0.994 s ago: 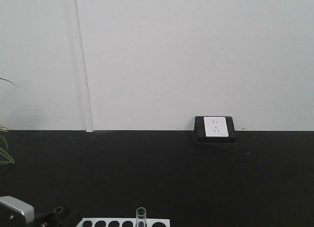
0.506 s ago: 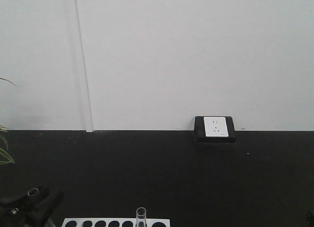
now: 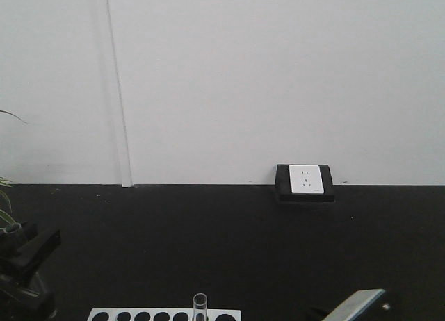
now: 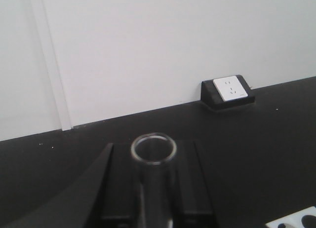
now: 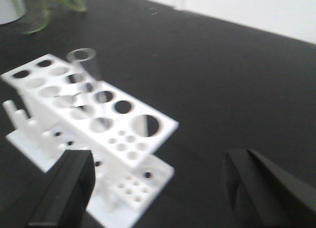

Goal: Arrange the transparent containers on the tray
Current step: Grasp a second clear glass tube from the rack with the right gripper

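Note:
Next, my right gripper picks up the test tube in the rack by its open-rimmed upper end [image 3: 200, 303], to arrange the transparent containers on the tray.
My left gripper [image 4: 153, 191] is shut on a clear glass test tube [image 4: 153, 150], one of the transparent containers. The tube stands upright between the black fingers [image 4: 121, 188], its open rim towards the camera. In the front view this gripper [image 3: 24, 262] hangs at the far left, above the black table. A second test tube [image 3: 200, 306] stands in the white rack [image 3: 163, 314]; the front view shows that tube [image 5: 81, 57] near the rack's right end. My right gripper [image 5: 158, 164] is open and empty, just in front of the rack [image 5: 94, 114]. The tray is out of view.
A black-framed white power socket [image 3: 306, 180] sits at the table's back edge against the white wall. Plant leaves [image 5: 49, 6] and a white pot [image 5: 10, 3] stand beyond the rack. The right arm's body [image 3: 358, 306] shows at the bottom right of the front view.
The left gripper has moved left and upward, away from the rack, carrying its tube. The right arm has come into the front view at the bottom right.

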Robot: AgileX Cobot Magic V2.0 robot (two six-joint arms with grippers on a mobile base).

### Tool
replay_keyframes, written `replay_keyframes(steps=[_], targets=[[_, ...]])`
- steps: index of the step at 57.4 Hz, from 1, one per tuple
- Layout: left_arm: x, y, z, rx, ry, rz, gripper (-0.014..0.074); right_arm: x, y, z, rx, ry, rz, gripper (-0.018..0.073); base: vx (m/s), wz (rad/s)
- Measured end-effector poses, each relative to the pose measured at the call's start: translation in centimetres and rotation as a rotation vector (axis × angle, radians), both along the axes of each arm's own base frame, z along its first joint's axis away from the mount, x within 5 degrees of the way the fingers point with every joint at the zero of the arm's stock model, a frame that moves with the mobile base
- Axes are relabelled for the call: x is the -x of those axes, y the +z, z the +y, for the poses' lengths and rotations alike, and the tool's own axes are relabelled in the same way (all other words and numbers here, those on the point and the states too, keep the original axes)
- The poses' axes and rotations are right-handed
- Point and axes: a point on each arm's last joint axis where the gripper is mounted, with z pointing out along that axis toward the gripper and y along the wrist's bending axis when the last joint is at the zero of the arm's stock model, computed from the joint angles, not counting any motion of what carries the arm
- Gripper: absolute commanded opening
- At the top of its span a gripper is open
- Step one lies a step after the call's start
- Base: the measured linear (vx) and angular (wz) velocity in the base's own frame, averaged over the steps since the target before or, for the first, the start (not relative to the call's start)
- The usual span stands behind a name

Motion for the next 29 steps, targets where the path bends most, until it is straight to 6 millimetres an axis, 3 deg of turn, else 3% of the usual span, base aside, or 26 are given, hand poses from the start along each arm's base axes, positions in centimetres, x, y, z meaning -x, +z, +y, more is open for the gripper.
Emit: replay_keyframes(steps=[15, 29], targets=[[0.0, -0.1, 0.0, -0.003, 0.002, 0.010, 0.0056, -1.8, -0.8, 4.9, 0.005, 0.107, 0.014, 0.0593, 0.00, 0.00], [0.0, -0.1, 0.0, -0.003, 0.002, 0.010, 0.0056, -4.5, -1.5, 7.6, 0.019, 0.114, 0.028, 0.0593, 0.00, 0.00]])
